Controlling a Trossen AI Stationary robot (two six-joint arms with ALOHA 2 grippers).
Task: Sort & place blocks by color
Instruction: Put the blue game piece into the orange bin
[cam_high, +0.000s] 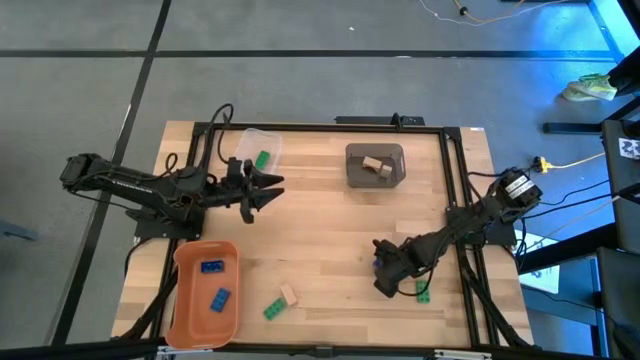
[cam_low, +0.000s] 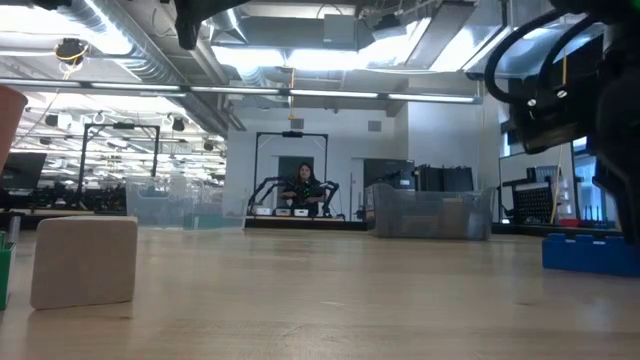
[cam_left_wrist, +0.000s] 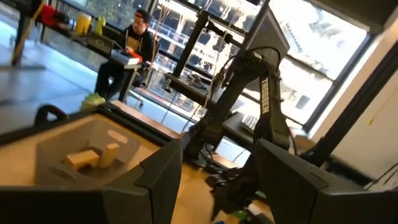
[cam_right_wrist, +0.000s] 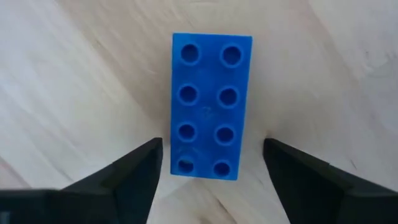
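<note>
My right gripper should close on the blue block now. Its fingers are low at the table, beside both long sides of the block, so they would hold it.
A blue block (cam_right_wrist: 211, 106) lies flat on the table, studs up, also seen in the low view as the blue block (cam_low: 590, 250). My right gripper (cam_right_wrist: 212, 155) points down over it at the table's right near part (cam_high: 384, 272). It is open, one finger on each long side of the block's end, with a gap on both sides. My left gripper (cam_high: 268, 190) hovers open at the table's left with nothing between its fingers (cam_left_wrist: 163, 180). A tan block (cam_high: 289, 295) and a green block (cam_high: 273, 310) lie near the front edge. Another green block (cam_high: 422, 292) lies beside the right arm.
An orange bin (cam_high: 186, 300) at the front left holds two blue blocks. A clear bin (cam_high: 245, 140) at the back holds a green block. A grey bin (cam_high: 352, 170) at the back middle holds tan blocks. A black frame runs round the table. A person sits far behind.
</note>
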